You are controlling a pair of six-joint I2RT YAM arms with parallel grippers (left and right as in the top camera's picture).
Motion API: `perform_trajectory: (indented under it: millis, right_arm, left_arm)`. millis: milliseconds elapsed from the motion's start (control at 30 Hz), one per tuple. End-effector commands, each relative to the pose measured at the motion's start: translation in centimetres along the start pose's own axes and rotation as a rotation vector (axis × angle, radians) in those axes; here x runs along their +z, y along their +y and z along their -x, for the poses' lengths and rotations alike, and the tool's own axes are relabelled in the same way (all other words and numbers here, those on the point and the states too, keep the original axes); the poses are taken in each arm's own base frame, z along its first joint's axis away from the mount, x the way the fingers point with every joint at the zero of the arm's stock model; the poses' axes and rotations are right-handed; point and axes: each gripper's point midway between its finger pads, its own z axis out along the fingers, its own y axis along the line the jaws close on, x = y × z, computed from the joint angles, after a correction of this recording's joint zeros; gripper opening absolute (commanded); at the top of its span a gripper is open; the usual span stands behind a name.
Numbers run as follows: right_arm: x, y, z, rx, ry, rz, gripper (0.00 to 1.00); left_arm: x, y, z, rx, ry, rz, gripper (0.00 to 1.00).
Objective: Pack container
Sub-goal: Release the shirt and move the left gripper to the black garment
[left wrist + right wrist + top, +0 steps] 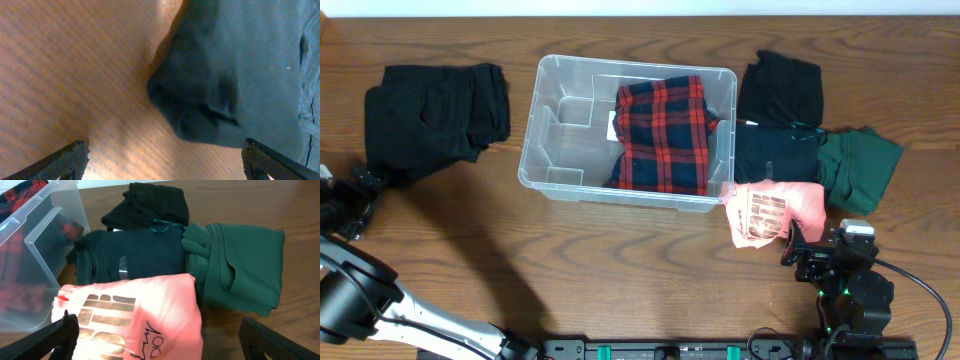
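Observation:
The black garment needs to be grabbed with my left gripper by its near folded corner (384, 174), away from the container (545, 110), so that its body stays free to lay inside.
The clear container (545, 110) stands mid-table with a folded red plaid garment (663, 133) in its right part; its wall shows in the right wrist view (35, 240). My left gripper (355, 200) is open at the far left, next to a black garment (435, 110) that covers the right part of the left wrist view (235, 75). My right gripper (800, 248) is open, just in front of a pink shirt (775, 210), with its jaws above the table, pointing toward the shirt (145, 315).
Right of the container lie a black garment (780, 85), a dark navy one (775, 155) and a green one (860, 165); they also show in the right wrist view (150, 205), (135, 255), (240, 270). The table's front edge is near both arms.

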Motion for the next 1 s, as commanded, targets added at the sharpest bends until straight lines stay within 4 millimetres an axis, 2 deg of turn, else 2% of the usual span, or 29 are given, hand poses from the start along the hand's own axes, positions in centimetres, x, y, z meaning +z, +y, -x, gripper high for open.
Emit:
perform_trajectory:
  millis: [0,200,400,600,667,700,767,833,967]
  right_arm:
    - [0.0,-0.3,0.0,0.011,-0.004,-0.014,0.99]
    - [0.0,-0.3,0.0,0.011,-0.004,-0.014,0.99]
    - [0.0,-0.3,0.0,0.011,-0.004,-0.014,0.99]
    - [0.0,-0.3,0.0,0.011,-0.004,-0.014,0.99]
    - [0.0,-0.3,0.0,0.011,-0.004,-0.014,0.99]
    - [0.0,-0.3,0.0,0.011,-0.004,-0.014,0.99]
    - [0.0,-0.3,0.0,0.011,-0.004,-0.014,0.99]
    - [0.0,-0.3,0.0,0.011,-0.004,-0.014,0.99]
    - [0.0,-0.3,0.0,0.011,-0.004,-0.014,0.99]
  left_arm:
    - [0.9,-0.4,0.1,0.028,-0.003,-0.037,0.98]
    - [2.1,-1.6,0.8,0.082,-0.025,-0.060,0.98]
    - [5.1,-2.9,-0.1,0.121,0.004,-0.081,0.99]
    - [6.8,-3.8,-0.5,0.158,0.012,-0.095,0.88]
    - [6.9,-3.9,-0.5,0.162,0.013,-0.096,0.75]
    - [6.9,-3.9,-0.5,0.161,0.012,-0.096,0.64]
    - [6.9,-3.9,-0.7,0.155,0.021,-0.096,0.31]
    - [6.8,-4.0,-1.2,0.142,0.040,-0.106,0.06]
    - [5.1,-6.3,-1.3,0.115,0.049,-0.250,0.06]
